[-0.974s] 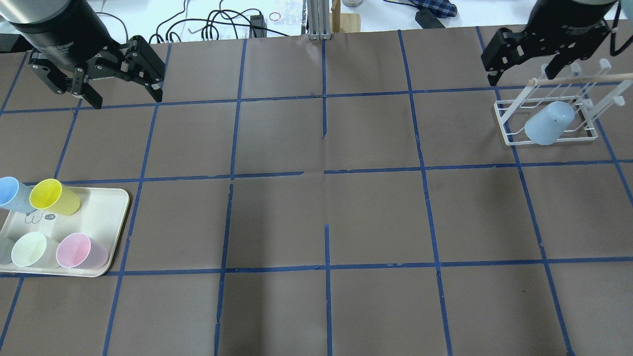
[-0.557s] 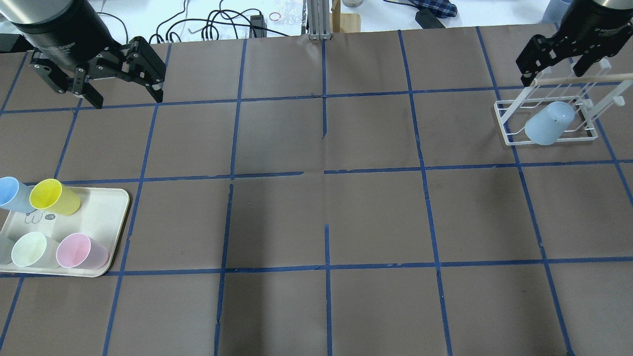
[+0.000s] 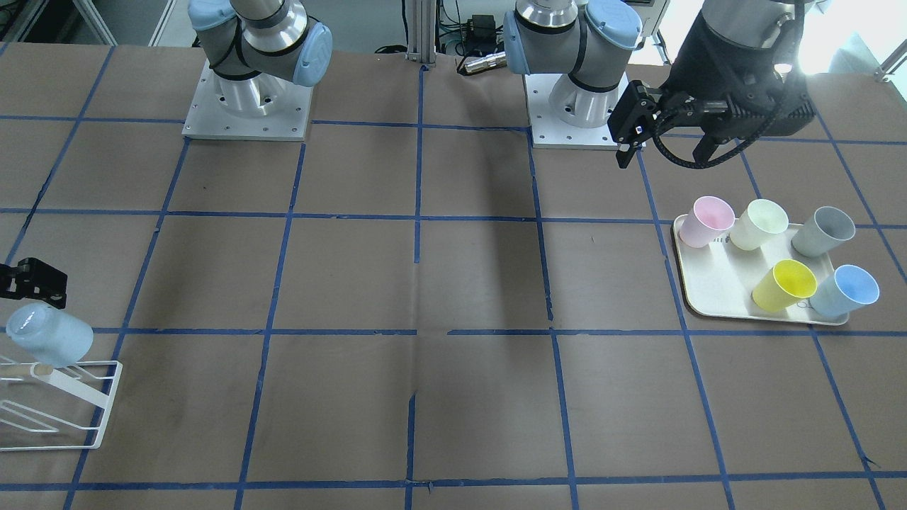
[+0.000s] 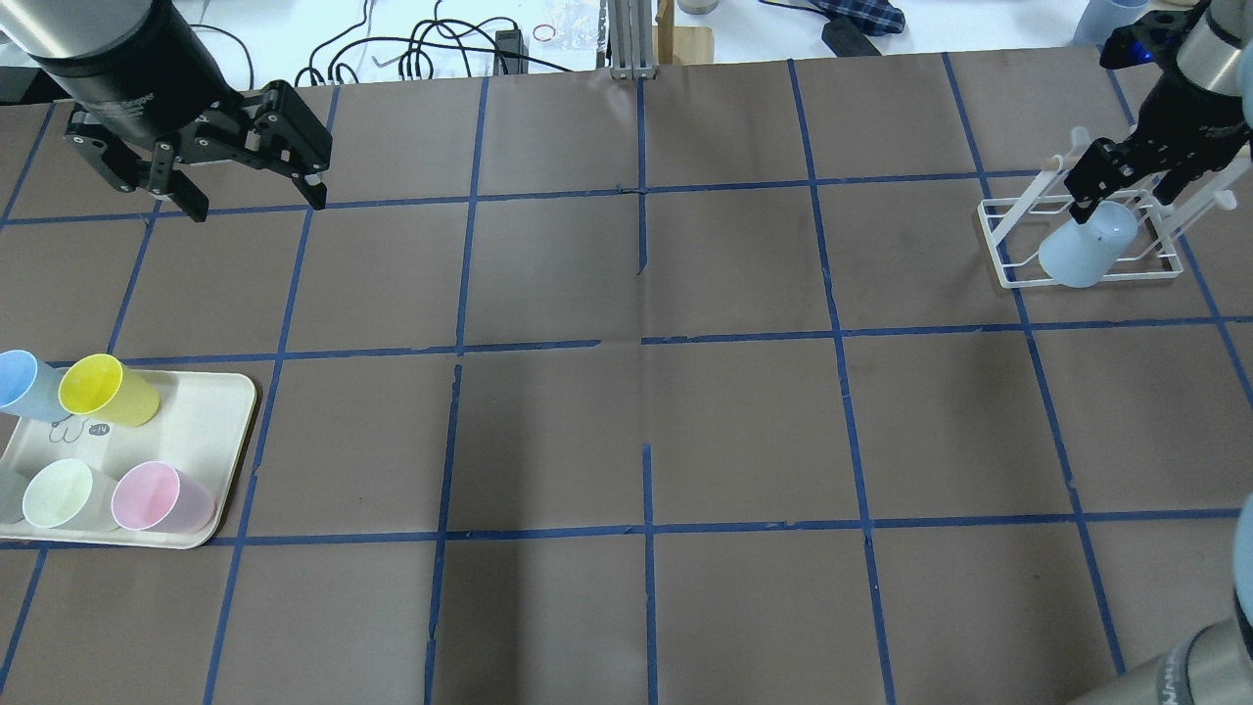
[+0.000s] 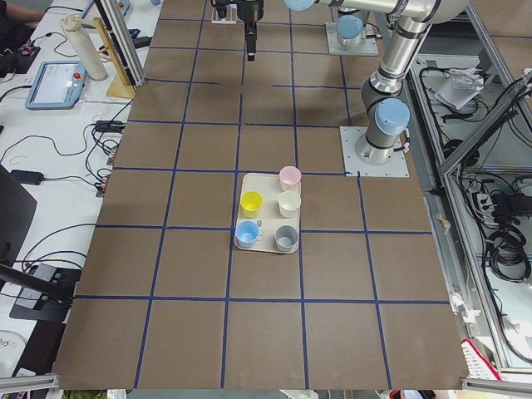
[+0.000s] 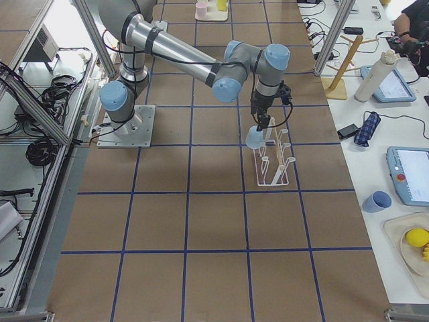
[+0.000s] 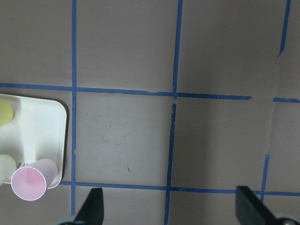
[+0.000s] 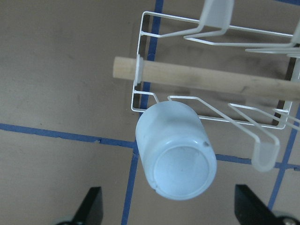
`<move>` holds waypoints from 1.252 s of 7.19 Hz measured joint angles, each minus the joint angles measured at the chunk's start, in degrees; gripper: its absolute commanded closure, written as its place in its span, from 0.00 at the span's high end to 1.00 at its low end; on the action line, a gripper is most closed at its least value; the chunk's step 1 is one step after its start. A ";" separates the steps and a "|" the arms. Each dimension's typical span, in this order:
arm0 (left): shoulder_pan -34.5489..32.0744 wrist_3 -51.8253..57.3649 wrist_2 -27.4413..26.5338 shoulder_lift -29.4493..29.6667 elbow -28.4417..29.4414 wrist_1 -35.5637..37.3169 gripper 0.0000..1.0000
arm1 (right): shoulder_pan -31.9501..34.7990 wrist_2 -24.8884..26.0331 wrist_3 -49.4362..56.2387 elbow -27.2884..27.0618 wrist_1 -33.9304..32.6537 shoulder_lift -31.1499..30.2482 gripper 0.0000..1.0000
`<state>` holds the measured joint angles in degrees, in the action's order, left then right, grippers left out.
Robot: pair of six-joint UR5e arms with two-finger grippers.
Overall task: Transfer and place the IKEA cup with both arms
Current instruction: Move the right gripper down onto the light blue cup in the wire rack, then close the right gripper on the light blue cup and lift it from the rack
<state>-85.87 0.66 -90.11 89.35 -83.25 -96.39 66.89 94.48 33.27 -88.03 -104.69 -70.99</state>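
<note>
My right gripper will next grab the cup by its closed bottom end, so that the pale sky-blue cup's open end stays free for the handover.
The IKEA cup (image 4: 1087, 245), pale sky-blue, hangs upside down and tilted on a prong of the white wire rack (image 4: 1006, 269) at the far right. My right gripper (image 4: 1126, 201) is open just above it. In the right wrist view the cup (image 8: 176, 150) lies between the two open fingers (image 8: 91, 208) without touching them. It also shows in the front view (image 3: 49, 336). My left gripper (image 4: 256, 204) is open and empty over the back left of the table. A second blue cup (image 4: 20, 382) stands on the tray.
A cream tray (image 4: 206, 431) at the front left holds yellow (image 4: 103, 390), pale green (image 4: 59, 494), pink (image 4: 157, 497) and grey (image 3: 825, 230) cups. A wooden dowel (image 8: 211, 79) crosses the top of the rack. Blue tape lines grid the brown table.
My right gripper has moved right and down from the back of the table to just above the cup on the rack. My left gripper has barely shifted.
</note>
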 measured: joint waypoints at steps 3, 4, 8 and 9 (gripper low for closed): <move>0.13 -0.06 -0.04 -0.16 -0.39 0.79 1.00 | -0.44 0.05 1.88 -0.28 -1.59 3.00 0.96; 0.18 0.45 -0.02 -0.13 -0.41 0.79 1.00 | -0.44 0.10 1.97 -0.29 -2.34 4.01 0.95; 0.28 1.12 0.14 0.04 -0.69 0.61 1.00 | -0.48 0.05 2.14 -0.27 -3.03 5.80 0.43; 0.31 0.77 0.15 -0.03 -1.07 0.35 1.00 | -0.50 0.10 2.15 -0.09 -2.97 5.71 0.41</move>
<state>-85.55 1.42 -89.96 89.32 -84.32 -96.05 66.39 94.58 35.42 -88.12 -107.66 -65.27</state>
